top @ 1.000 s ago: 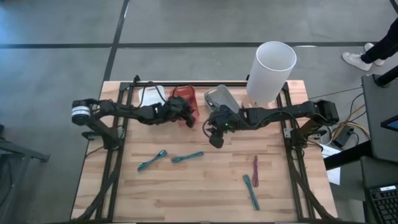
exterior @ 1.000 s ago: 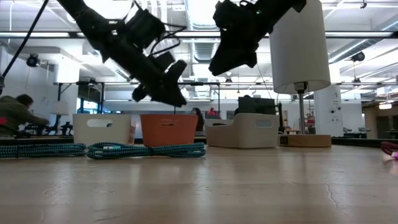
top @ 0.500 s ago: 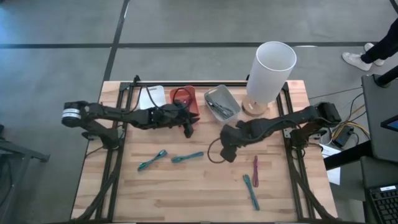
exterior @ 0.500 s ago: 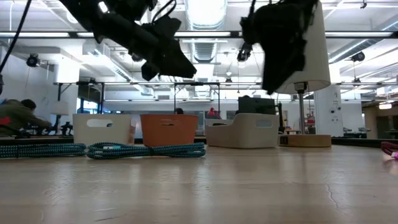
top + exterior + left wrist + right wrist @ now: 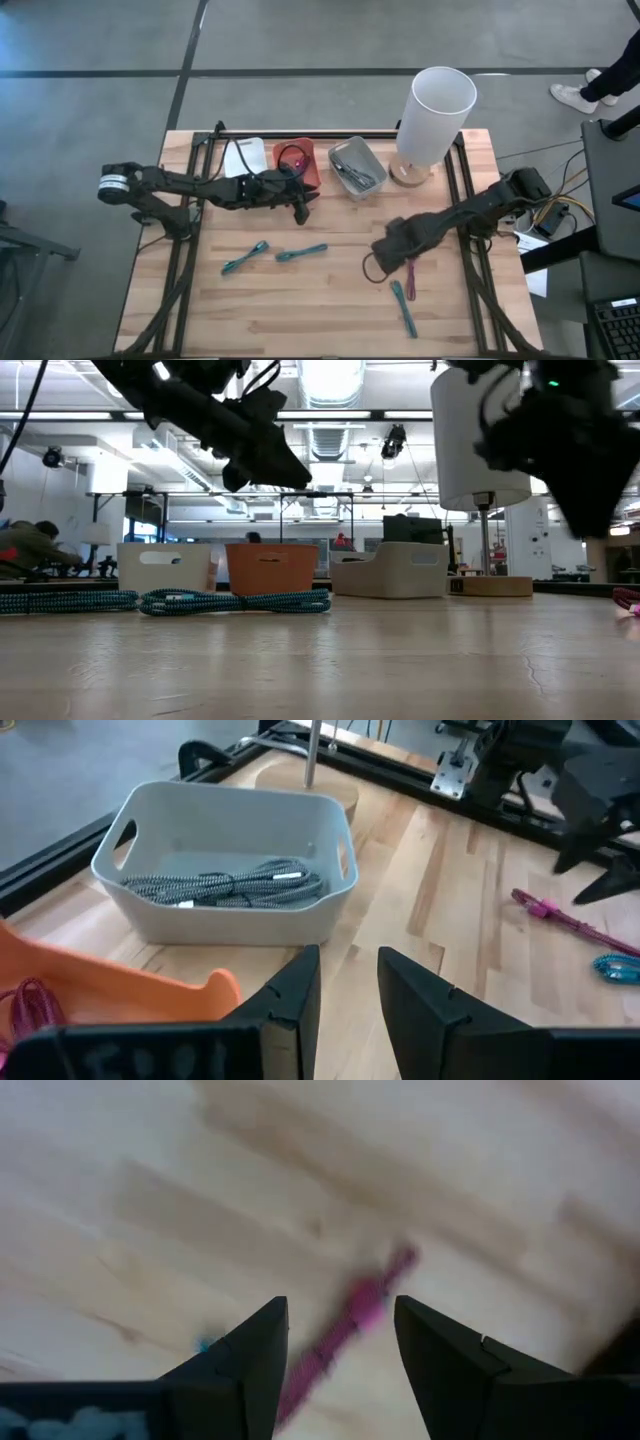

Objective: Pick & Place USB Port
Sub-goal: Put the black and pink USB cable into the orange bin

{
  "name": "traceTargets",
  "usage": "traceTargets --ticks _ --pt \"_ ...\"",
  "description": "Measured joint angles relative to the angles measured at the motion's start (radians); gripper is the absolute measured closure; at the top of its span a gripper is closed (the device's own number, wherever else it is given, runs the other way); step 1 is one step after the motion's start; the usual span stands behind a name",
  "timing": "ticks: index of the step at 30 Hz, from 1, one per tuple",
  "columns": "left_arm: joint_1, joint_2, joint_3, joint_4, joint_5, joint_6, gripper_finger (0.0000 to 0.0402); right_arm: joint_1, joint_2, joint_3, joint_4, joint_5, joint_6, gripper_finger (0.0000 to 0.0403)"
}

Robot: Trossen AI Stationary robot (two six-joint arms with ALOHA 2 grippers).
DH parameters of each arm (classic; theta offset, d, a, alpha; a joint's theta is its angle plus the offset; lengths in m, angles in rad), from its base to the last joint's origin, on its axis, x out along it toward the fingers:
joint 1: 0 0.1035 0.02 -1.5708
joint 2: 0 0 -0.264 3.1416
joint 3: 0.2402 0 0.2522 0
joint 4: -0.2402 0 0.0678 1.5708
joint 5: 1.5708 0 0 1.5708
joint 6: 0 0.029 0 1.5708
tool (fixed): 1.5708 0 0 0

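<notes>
The robot's right gripper next needs to grab the pink USB cable (image 5: 410,275) by the folded parts behind the cable's plugs, to place it in the orange bin (image 5: 297,160).
A pink USB cable (image 5: 410,275) lies flat on the wooden table at the near right. My right gripper (image 5: 393,250) hangs over it, pointing down, open. In the right wrist view the cable (image 5: 352,1320) shows between the two fingers (image 5: 255,1350), below them and apart from them. My left gripper (image 5: 303,212) hovers open and holding nothing beside the orange bin (image 5: 297,160). In the left wrist view it (image 5: 348,955) faces the grey bin (image 5: 225,870).
Two teal cables (image 5: 245,258) (image 5: 302,252) lie left of centre and a third (image 5: 404,305) near the pink one. White (image 5: 243,155), orange and grey (image 5: 355,165) bins stand along the far edge; the grey one holds a black-and-white cable (image 5: 235,885). A tall white lamp (image 5: 437,110) stands far right.
My right gripper has swung from beside the grey bin toward the table's near right, sinking and tipping until it points down over the pink cable. My left gripper has risen from the orange bin and tipped closer to level.
</notes>
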Motion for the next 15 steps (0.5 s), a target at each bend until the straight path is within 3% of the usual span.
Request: traceTargets --ticks 6,15 --pt "0.0 0.0 -0.001 -0.015 0.0 -0.001 0.0302 0.039 0.0 -0.095 0.027 -0.175 0.125 0.022" --pt "0.0 0.0 -0.001 -0.014 0.0 -0.007 0.0305 0.037 0.0 -0.18 0.19 -0.184 0.114 0.022"
